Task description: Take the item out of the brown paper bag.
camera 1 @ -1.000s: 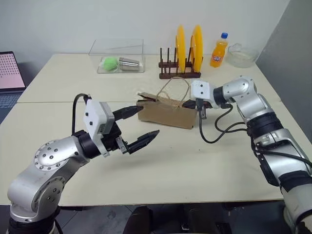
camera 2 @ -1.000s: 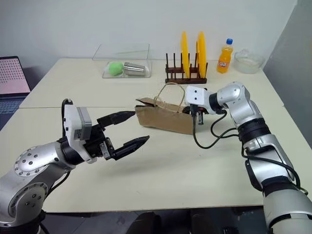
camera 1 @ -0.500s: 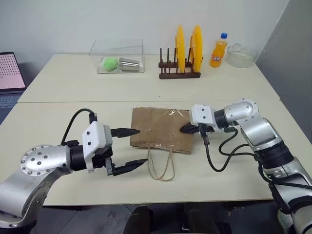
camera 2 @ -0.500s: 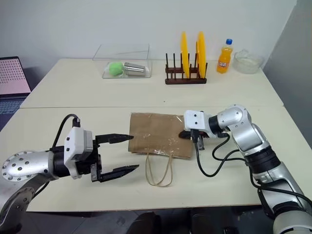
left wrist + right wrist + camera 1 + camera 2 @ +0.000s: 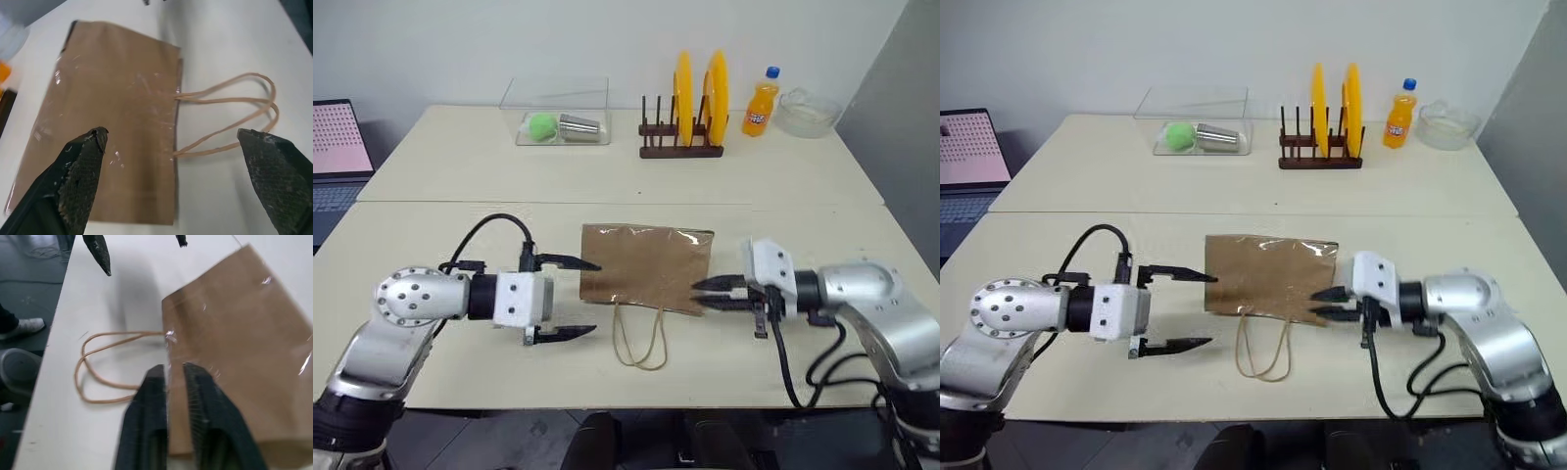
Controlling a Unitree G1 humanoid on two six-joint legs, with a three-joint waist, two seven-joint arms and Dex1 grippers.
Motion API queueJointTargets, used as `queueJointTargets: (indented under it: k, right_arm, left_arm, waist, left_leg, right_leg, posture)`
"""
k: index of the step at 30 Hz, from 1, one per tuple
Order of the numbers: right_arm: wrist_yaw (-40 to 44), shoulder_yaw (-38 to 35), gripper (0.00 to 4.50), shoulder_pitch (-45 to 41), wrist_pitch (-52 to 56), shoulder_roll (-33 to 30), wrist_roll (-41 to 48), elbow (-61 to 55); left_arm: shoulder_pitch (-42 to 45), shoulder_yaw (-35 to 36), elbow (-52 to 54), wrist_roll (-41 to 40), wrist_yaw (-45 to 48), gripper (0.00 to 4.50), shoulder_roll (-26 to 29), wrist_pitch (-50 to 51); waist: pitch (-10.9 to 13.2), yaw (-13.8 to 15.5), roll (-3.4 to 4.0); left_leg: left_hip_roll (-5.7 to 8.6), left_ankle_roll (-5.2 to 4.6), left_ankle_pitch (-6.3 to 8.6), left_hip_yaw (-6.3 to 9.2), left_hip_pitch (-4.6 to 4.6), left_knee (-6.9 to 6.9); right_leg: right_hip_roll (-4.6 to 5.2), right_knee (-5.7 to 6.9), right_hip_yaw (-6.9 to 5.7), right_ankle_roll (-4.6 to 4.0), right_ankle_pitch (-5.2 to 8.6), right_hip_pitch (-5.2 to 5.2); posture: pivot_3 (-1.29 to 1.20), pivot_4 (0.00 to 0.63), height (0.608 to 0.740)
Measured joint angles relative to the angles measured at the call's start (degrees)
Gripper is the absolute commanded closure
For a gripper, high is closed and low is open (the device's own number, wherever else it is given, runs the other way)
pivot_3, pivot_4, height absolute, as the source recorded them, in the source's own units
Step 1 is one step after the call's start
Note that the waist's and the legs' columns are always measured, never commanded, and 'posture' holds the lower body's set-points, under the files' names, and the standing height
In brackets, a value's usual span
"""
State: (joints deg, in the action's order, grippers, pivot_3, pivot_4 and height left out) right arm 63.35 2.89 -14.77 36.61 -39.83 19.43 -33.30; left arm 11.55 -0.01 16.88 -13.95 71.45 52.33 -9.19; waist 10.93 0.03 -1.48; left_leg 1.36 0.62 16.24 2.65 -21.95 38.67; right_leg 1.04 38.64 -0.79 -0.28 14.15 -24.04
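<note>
The paper bag (image 5: 646,266) lies flat on the tabletop while its twine handles loop up loosely. My left gripper will next grab the bag by a twine handle (image 5: 656,366).
The brown paper bag (image 5: 646,266) lies flat on the near table, its twine handles (image 5: 639,341) trailing toward the front edge. The item is hidden. My left gripper (image 5: 576,299) is open wide just left of the bag, one finger near the bag's far left corner and the other level with the handles. In the left wrist view the bag (image 5: 107,137) sits between the two fingers (image 5: 80,166). My right gripper (image 5: 705,294) points at the bag's near right corner. Its fingers are open by a narrow gap, and the right wrist view shows the bag's (image 5: 239,357) edge in line with that gap.
On the far table stand an orange soda bottle (image 5: 759,101), a glass bowl (image 5: 808,110), a rack with two yellow plates (image 5: 690,108) and a clear box (image 5: 558,116) holding a green ball and a metal cup. A laptop (image 5: 337,147) sits at far left.
The bag went from upright at mid-table to flat and nearer. My right gripper drew back to the bag's near right corner and its fingers parted. My left gripper sank and rolled.
</note>
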Motion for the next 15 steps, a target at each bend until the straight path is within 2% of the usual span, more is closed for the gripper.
queueJointTargets:
  k: [1,5,15]
  right_arm:
    - [-1.72,-0.18,2.58,1.89,1.01,0.24,0.19,-1.85]
    - [-7.97,0.42,2.58,6.78,4.27,1.71,1.27,-8.15]
    - [-17.44,0.42,2.58,11.16,11.44,1.78,4.87,-15.52]
  left_arm:
    - [0.99,-1.34,-1.36,1.26,0.71,0.0,-0.55,-2.97]
    - [4.14,-7.84,-6.27,5.39,2.67,0.0,-3.33,-12.32]
    - [11.61,-15.64,-20.76,13.13,2.1,0.0,-8.7,-24.31]
  waist:
    - [0.0,-0.04,0.01]
    - [0.0,-0.22,0.01]
    - [-0.01,-0.12,0.0]
  left_leg:
    - [0.0,0.0,0.0,-0.01,0.01,0.0]
    - [-0.02,0.0,0.0,-0.06,0.02,0.01]
    - [-0.01,-0.01,0.0,0.02,-0.01,0.03]
  right_leg:
    - [0.0,0.01,0.0,0.01,0.0,0.01]
    - [-0.01,0.04,0.01,0.03,0.0,0.0]
    - [-0.04,0.03,-0.06,0.06,0.01,0.02]
  posture:
    - [0.0,0.15,0.74]
    - [0.0,0.15,0.74]
    - [0.0,0.15,0.74]
